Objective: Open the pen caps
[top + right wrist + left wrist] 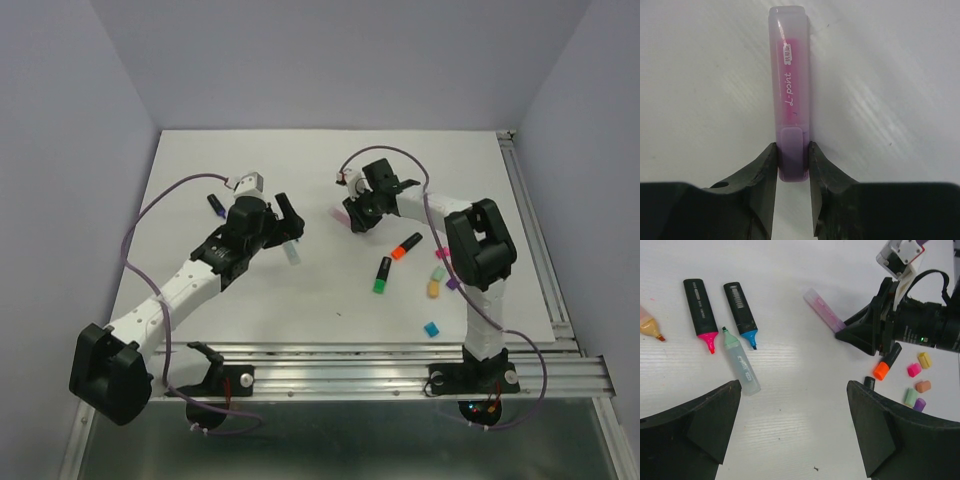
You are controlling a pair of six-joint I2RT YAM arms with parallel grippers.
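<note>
My left gripper grabs the pink-purple pen (788, 75) by its body end (788, 36) opposite the purple cap next, so that my right gripper gets to open the cap.
My right gripper (792, 161) is shut on the purple cap (791, 152) of a pink-purple pen (788, 75) that lies on the white table. That pen (821, 309) and the right gripper (852, 332) also show in the left wrist view. My left gripper (795, 415) is open and empty above bare table. Ahead of it lie an uncapped mint pen (741, 365), a black pen with a pink tip (701, 307), a black pen with a blue tip (740, 302) and a pastel orange pen (649, 326). Loose caps, pink (914, 370), yellow (924, 360), orange (923, 386), mint (910, 397) and purple (920, 404), lie right.
A black pen with an orange cap (407, 245) and a black pen with a green cap (383, 275) lie near the right arm. A blue cap (431, 328) lies near the front edge. A dark purple pen (215, 207) lies left of the left gripper (285, 222). A metal rail (540, 240) borders the right side.
</note>
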